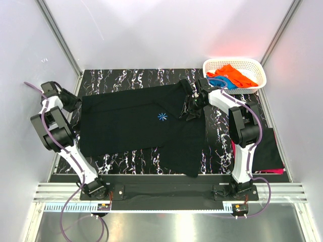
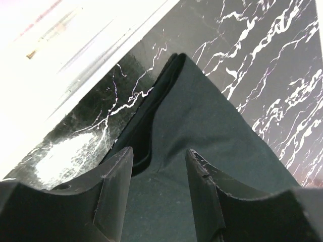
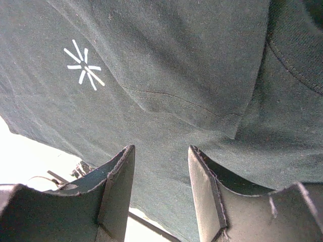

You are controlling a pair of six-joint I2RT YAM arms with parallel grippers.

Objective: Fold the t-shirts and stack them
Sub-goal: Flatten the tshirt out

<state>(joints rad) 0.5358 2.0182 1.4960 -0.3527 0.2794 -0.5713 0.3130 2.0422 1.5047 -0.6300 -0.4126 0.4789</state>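
I need to grab the black t-shirt's folded hem [image 1: 84, 105] [image 2: 152, 146] near its outer edge next with my left gripper. Then I can lift the t-shirt and spread it for folding.
A large black t-shirt [image 1: 131, 126] lies spread on the marbled table, its blue starburst mark [image 1: 162, 117] near the middle. My left gripper [image 1: 76, 103] is at the shirt's left edge. In the left wrist view it [image 2: 159, 152] stands open just above the cloth [image 2: 202, 126], near a folded hem. My right gripper [image 1: 189, 112] hovers at the shirt's right side, by the collar. In its wrist view it [image 3: 161, 149] is open over the fabric [image 3: 176, 75], the starburst [image 3: 83, 68] up to the left. Neither pinches cloth.
A white lattice basket [image 1: 234, 61] at the back right holds an orange shirt [image 1: 229, 73] and a blue one [image 1: 227, 83]. A folded black shirt [image 1: 267, 146] with a magenta edge [image 1: 275, 172] under it lies at the right. White walls close in the table.
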